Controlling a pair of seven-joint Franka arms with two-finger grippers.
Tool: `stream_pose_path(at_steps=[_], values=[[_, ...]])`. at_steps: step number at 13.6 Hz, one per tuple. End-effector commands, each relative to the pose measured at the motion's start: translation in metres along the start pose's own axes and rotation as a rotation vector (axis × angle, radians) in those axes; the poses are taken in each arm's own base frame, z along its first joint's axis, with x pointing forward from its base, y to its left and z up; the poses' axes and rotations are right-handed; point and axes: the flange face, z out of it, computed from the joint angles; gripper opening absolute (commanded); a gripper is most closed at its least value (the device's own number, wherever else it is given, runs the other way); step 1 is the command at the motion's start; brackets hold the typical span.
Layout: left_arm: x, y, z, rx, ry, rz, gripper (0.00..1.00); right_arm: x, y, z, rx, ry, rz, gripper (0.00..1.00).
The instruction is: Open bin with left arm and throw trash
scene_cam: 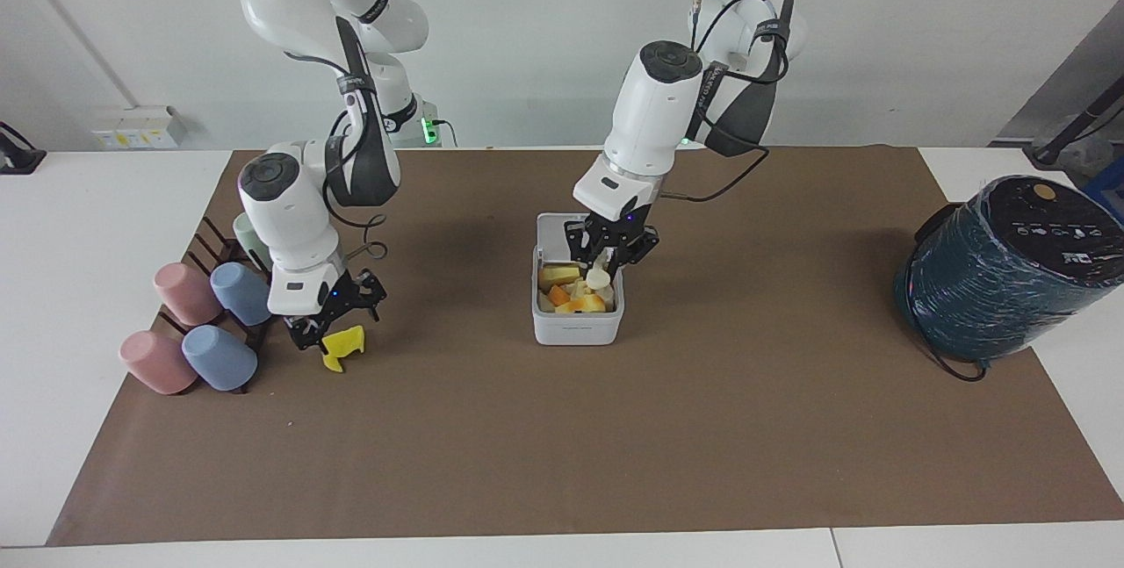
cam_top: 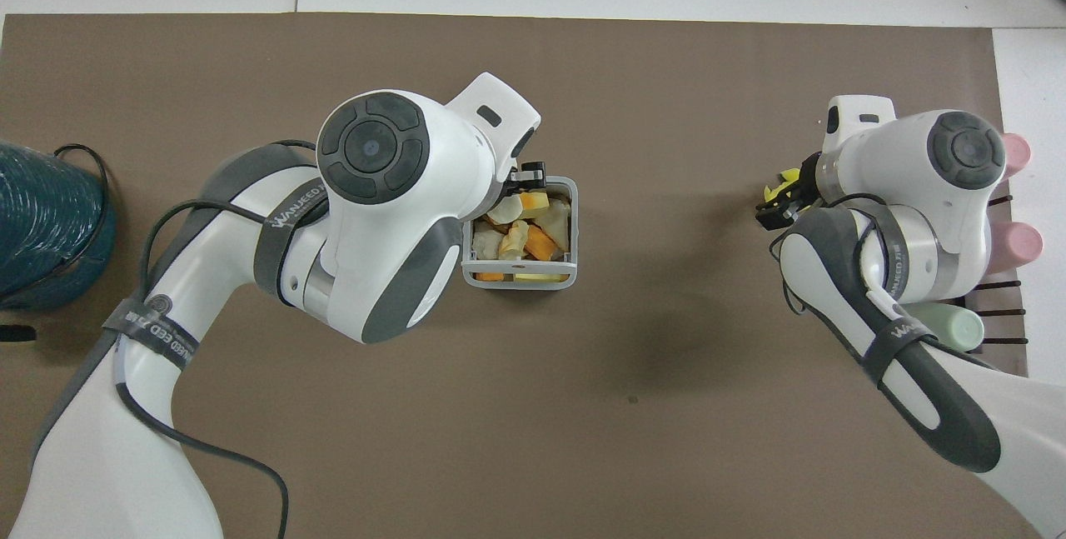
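Note:
My right gripper is to throw the bright yellow jagged piece point(cam_top: 778, 182) into the open white bin point(cam_top: 530, 239), so it should grip the piece by its broad body next.
The white bin point(scene_cam: 577, 327) stands mid-mat, open and without a lid; it holds several yellow, orange and pale scraps. My left gripper point(scene_cam: 608, 259) hangs over the bin's opening, letting go of the cream-white scrap point(scene_cam: 599, 279), which is just above the pile. In the overhead view the left gripper point(cam_top: 523, 182) and the scrap point(cam_top: 505, 209) sit over the bin's rim point(cam_top: 518, 281). My right gripper point(scene_cam: 336, 320) is open, low over the bright yellow jagged piece point(scene_cam: 343, 346) on the mat. In the overhead view the right gripper point(cam_top: 781, 199) partly covers the yellow piece point(cam_top: 778, 182).
A dark rack with several pastel cups point(scene_cam: 219, 355) lies at the right arm's end of the table, close beside the yellow piece. A big dark-teal wrapped cylinder point(scene_cam: 1010, 274) with a black cable stands at the left arm's end.

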Motion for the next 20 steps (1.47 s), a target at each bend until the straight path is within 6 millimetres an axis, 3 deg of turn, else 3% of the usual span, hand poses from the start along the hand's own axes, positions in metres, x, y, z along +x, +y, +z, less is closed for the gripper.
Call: stream_pose_path(at_steps=[1,4,5,7,8,9,11,13,15,16,17,20], values=[[0.003,-0.004,-0.012,0.002,-0.002,-0.015,1.0,-0.012,0.011,0.019,-0.009,-0.001,-0.057,1.0],[0.004,-0.006,-0.017,0.006,0.0,-0.017,1.0,-0.02,0.015,0.032,0.005,-0.016,-0.052,1.0],[0.004,-0.007,-0.017,0.009,-0.001,-0.018,1.0,-0.021,0.015,0.038,0.013,-0.021,-0.072,0.93],[0.01,-0.015,-0.022,0.022,-0.011,-0.029,1.0,-0.016,0.011,0.039,0.019,-0.024,-0.072,0.27],[0.013,-0.02,-0.029,0.037,-0.025,-0.03,1.0,-0.015,0.012,0.037,0.018,-0.024,-0.054,0.13],[0.028,-0.042,-0.045,0.059,-0.026,-0.056,1.0,-0.013,0.011,0.034,0.02,-0.027,-0.03,0.0],[0.055,-0.095,-0.078,0.097,-0.049,-0.069,1.0,-0.009,0.012,0.021,0.035,-0.049,0.039,0.0],[0.07,-0.163,-0.112,0.122,-0.086,-0.025,1.0,0.005,0.007,-0.008,0.051,-0.064,0.128,0.0],[0.072,-0.215,-0.158,0.124,-0.068,0.027,1.0,0.042,-0.017,-0.045,0.071,-0.085,0.222,0.0],[0.072,-0.239,-0.171,0.132,-0.073,0.041,1.0,0.061,-0.03,-0.064,0.07,-0.088,0.277,0.0],[0.073,-0.266,-0.176,0.153,-0.092,0.054,1.0,0.082,-0.048,-0.079,0.071,-0.082,0.33,0.0],[0.065,-0.312,-0.201,0.233,-0.127,0.137,1.0,0.137,-0.108,-0.108,0.101,-0.011,0.519,0.0]])
